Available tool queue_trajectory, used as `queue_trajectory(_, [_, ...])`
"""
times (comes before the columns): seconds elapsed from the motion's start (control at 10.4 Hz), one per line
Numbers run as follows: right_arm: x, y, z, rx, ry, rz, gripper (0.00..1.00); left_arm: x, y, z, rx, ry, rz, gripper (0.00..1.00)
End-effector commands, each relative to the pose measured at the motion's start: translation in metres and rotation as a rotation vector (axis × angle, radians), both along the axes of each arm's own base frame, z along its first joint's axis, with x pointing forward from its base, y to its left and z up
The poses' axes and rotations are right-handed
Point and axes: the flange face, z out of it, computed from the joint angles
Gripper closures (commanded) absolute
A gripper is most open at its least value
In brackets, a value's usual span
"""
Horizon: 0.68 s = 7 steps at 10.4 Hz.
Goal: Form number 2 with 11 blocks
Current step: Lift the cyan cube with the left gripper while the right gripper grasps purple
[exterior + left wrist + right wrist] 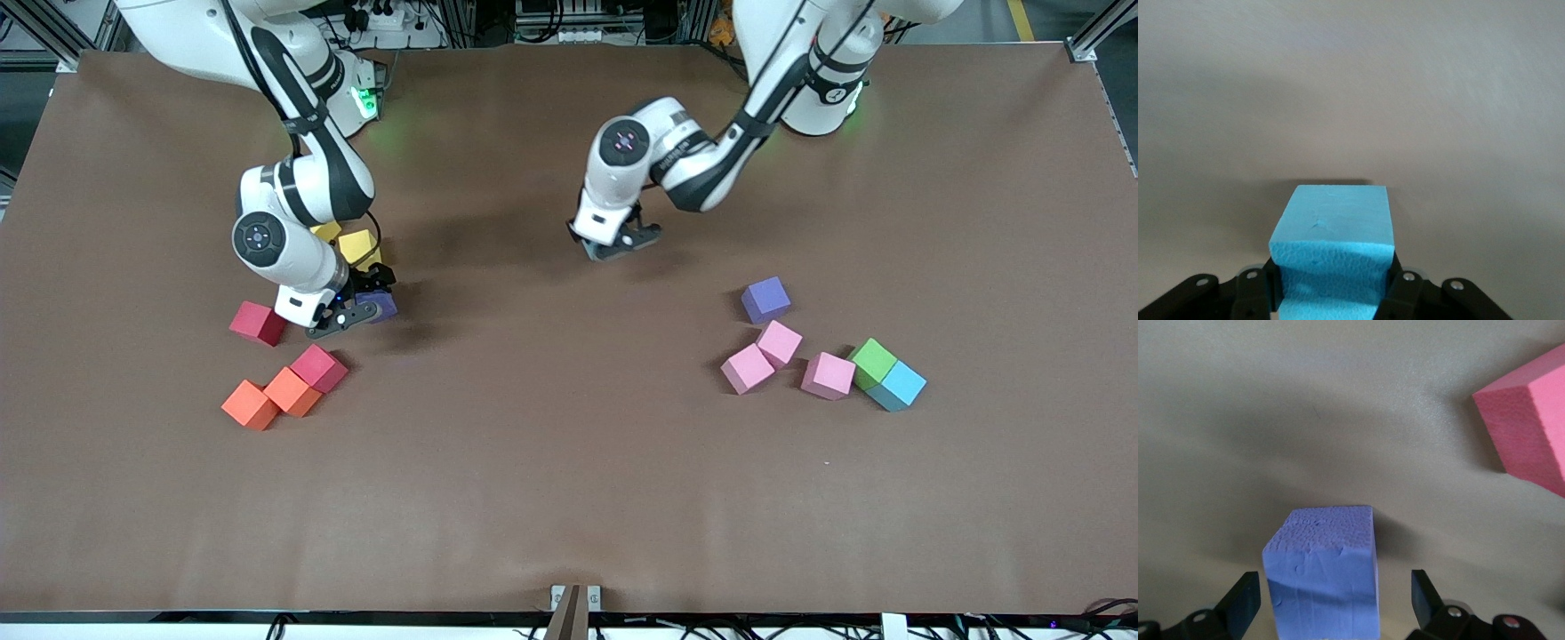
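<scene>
My right gripper is to grab the purple block next, holding it by its two opposite sides, so that I can start the number 2.
My left gripper (625,242) is low over the middle of the table. In the left wrist view it (1333,297) is shut on a sky-blue block (1331,230), with its fingers (1397,293) pressed against the block's sides; the hand hides this block in the front view. My right gripper (363,308) is down at the table toward the right arm's end, open around a purple block (384,305). The right wrist view shows that purple block (1325,573) between the spread fingers (1423,590) with gaps on both sides. No number 2 shape shows.
Two yellow blocks (358,245) lie by the right hand. A crimson block (258,323), another crimson one (318,367) and two orange blocks (269,398) lie nearer the camera. Toward the left arm's end are a purple block (765,299), three pink blocks (779,343), a green block (871,362) and a sky-blue block (901,385).
</scene>
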Motion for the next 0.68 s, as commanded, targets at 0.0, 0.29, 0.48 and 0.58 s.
queue_trajectory(0.0, [-0.006, -0.003, -0.008, 0.008, -0.019, 0.003, 0.0, -0.011, -0.004, 0.018, 0.015, -0.005, -0.207, 0.68])
queue_trajectory(0.29, [-0.009, -0.004, -0.015, 0.006, -0.009, 0.0, 0.0, -0.051, -0.031, 0.015, 0.003, 0.011, -0.348, 0.66])
queue_trajectory(0.48, [-0.009, -0.004, -0.015, 0.005, -0.007, 0.0, 0.0, -0.08, -0.058, 0.011, -0.017, 0.041, -0.357, 0.64])
queue_trajectory(0.58, [-0.009, -0.003, -0.015, 0.005, -0.006, 0.0, 0.05, -0.09, -0.063, 0.008, -0.02, 0.064, -0.338, 0.64])
